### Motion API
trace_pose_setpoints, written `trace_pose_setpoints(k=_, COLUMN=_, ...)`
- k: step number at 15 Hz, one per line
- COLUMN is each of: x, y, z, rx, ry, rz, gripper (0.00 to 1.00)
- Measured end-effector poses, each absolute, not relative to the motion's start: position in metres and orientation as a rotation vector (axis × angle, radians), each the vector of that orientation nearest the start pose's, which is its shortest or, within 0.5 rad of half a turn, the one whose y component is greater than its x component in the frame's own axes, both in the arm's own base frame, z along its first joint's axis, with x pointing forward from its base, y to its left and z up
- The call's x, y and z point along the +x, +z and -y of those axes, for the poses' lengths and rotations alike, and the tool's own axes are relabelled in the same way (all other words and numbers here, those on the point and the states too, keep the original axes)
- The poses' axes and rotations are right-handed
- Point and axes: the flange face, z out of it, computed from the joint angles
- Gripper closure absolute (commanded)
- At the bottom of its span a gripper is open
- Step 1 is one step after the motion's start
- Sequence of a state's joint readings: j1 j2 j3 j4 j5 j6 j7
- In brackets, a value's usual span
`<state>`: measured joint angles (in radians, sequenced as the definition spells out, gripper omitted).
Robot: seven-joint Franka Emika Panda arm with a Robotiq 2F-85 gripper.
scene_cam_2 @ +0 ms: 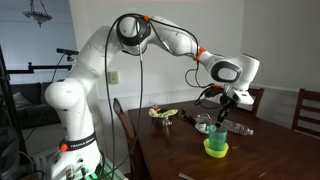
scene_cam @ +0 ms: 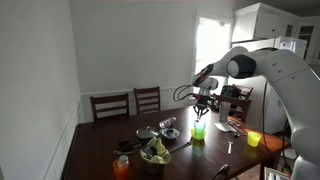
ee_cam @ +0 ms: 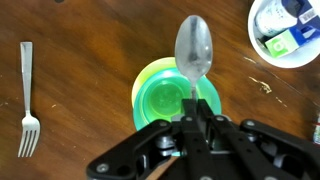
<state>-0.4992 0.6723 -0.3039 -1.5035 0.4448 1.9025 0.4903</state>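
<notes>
My gripper releases the spoon next, but the spoon's bowl sticks out well past the green cup's rim, so the spoon would land outside the cup if my gripper opened now.
My gripper (ee_cam: 190, 118) is shut on the handle of a metal spoon (ee_cam: 193, 47), whose bowl points away from me in the wrist view. Directly below it stands a green cup inside a yellow-green one (ee_cam: 165, 96) on the dark wooden table (ee_cam: 80, 40). In both exterior views the gripper (scene_cam: 201, 106) (scene_cam_2: 226, 108) hangs a short way above the green cup (scene_cam: 198, 131) (scene_cam_2: 216, 146), and in the wrist view the spoon's bowl sticks out past the cup's rim.
A fork (ee_cam: 27, 100) lies on the table at the left of the wrist view. A white bowl of packets (ee_cam: 287, 30) sits at the top right. A metal pot with a green cloth in it, an orange cup (scene_cam: 121, 167), a yellow cup (scene_cam: 253, 139) and chairs (scene_cam: 147, 99) surround the table.
</notes>
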Motion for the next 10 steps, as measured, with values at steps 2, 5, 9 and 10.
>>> trace_pose_setpoints(k=2, x=0.5186, y=0.2641, z=0.4456, rx=-2.163, ry=0.300, rz=-1.914, gripper=0.98)
trace_pose_setpoints(k=5, x=0.5186, y=0.2639, z=0.4452, rx=-2.166, ry=0.301, rz=-1.914, gripper=0.98)
trace_pose_setpoints(k=9, x=0.5186, y=0.2638, z=0.4451, rx=-2.165, ry=0.303, rz=-1.918, gripper=0.58)
trace_pose_setpoints(k=10, x=0.5184, y=0.2629, z=0.4450, rx=-2.166, ry=0.306, rz=-1.920, gripper=0.50)
